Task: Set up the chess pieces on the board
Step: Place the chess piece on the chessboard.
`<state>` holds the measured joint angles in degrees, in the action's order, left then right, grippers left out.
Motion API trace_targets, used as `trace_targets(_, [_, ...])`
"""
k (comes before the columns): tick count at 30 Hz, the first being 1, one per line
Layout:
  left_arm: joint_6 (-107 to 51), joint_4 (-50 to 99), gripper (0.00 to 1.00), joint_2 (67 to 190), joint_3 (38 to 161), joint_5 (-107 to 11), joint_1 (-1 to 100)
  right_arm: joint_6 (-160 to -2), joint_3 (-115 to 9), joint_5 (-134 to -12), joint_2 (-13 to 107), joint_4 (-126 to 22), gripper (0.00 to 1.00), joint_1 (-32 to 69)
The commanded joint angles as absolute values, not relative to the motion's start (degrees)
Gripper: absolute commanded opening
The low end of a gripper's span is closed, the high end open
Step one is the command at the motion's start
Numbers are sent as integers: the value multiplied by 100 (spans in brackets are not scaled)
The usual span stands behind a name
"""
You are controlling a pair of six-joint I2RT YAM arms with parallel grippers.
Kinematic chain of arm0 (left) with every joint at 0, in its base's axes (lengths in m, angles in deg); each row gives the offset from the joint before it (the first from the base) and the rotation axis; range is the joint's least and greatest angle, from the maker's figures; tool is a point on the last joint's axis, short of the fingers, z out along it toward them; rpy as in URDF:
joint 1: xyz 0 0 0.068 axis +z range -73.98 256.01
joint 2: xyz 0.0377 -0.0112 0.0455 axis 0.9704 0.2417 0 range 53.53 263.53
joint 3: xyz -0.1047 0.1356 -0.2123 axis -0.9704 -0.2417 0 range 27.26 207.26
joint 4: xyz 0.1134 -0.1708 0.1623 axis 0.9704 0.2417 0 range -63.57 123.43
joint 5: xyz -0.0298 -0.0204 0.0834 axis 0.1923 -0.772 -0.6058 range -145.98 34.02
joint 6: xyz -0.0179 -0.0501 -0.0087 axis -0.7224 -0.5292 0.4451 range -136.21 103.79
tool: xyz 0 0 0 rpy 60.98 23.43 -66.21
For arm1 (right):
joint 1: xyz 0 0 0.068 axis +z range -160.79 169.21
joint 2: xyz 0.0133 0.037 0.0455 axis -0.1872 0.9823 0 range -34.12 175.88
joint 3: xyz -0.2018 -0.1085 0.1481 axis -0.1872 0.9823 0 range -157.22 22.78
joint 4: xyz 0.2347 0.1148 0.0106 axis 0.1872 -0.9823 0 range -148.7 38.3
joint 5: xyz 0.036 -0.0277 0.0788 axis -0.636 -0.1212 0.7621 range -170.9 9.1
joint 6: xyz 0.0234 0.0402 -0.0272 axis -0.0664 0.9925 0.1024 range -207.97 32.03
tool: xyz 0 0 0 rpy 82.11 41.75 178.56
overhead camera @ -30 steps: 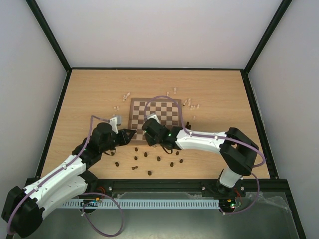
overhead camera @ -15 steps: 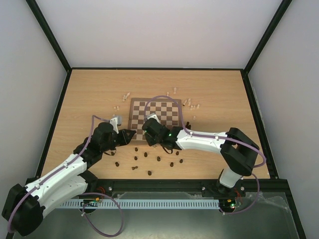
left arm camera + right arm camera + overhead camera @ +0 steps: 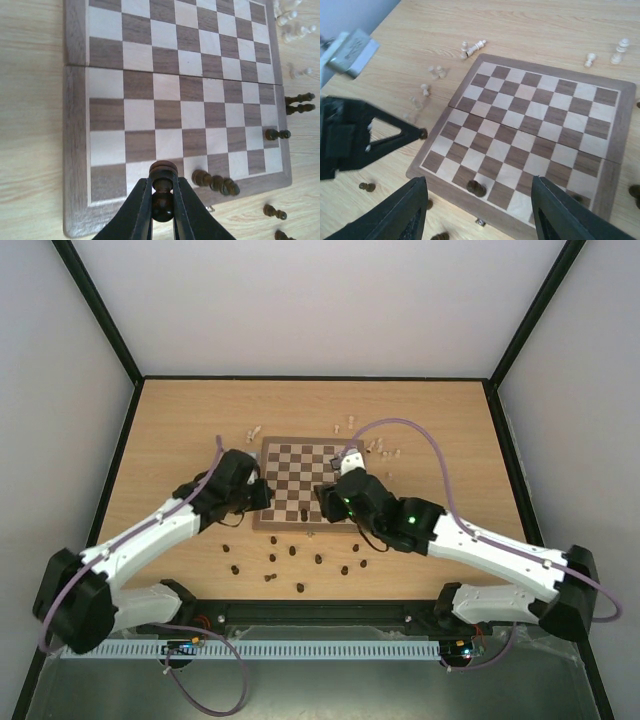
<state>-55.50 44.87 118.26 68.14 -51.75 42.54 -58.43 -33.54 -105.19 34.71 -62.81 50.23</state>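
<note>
I need to move the pawn down to the board with my left gripper. The pawn is high above the board and would fall if I opened now.
The board lies mid-table. My left gripper hangs over its near-left corner, shut on a dark brown pawn pinched between the fingers. My right gripper is open above the near edge, nothing between its fingers. Just below it a dark piece stands on a near-row square; the left wrist view shows this piece too, and another dark one at the board's right side. Pale pieces lie off the board beyond its far edge.
Several dark pieces are scattered on the tabletop between the board and the arm bases. Pale pieces cluster off the far right corner, and others off the far left. Black frame rails border the table.
My right gripper has opened and drawn back to the right, leaving a dark piece standing on the near row. My left gripper has moved up to the board's near-left corner, still shut on its pawn.
</note>
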Motion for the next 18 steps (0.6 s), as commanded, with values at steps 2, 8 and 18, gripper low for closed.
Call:
trace_targets(2, [-4920, 5821, 8, 12950, 7785, -5400, 4217, -5613, -2980, -10592, 2797, -7037, 58, 5056])
trace_targets(8, [-4761, 6641, 8, 13941, 8393, -5969, 4145, -5624, -2608, -10441, 2105, -7278, 62, 5057])
trace_targets(18, [-4670, 7237, 9, 14876, 9180, -6408, 3985, -5737, -2213, -10321, 1614, -7358, 65, 5058])
